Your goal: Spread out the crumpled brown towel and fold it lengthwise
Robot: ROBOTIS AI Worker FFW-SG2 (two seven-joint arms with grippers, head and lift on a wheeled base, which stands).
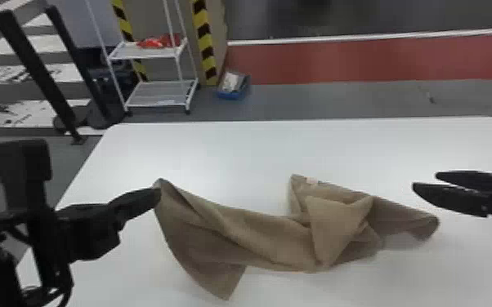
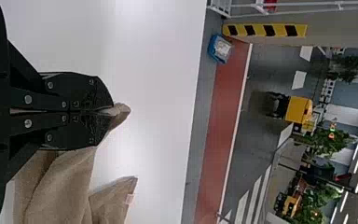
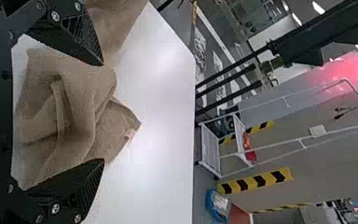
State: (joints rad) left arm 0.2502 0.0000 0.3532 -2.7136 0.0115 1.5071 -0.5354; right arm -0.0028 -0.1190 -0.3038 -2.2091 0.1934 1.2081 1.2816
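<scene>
The towel's bunched end stands up in loose folds while its other cloth lies slack. My right gripper needs to pinch that bunched end next.
The brown towel lies crumpled across the white table, its left end lifted to a peak and its right part bunched with a folded flap on top. At that left peak my left gripper is shut on the towel's corner; in the left wrist view a tip of cloth pokes out past the closed left gripper, and more towel hangs beside it. My right gripper is open to the right of the towel and touches nothing. In the right wrist view, the towel shows beyond the parted fingers of the right gripper.
The white table has its far edge beyond the towel. Past it on the floor stand a white wire cart with red items and a blue bin, near yellow-and-black striped posts.
</scene>
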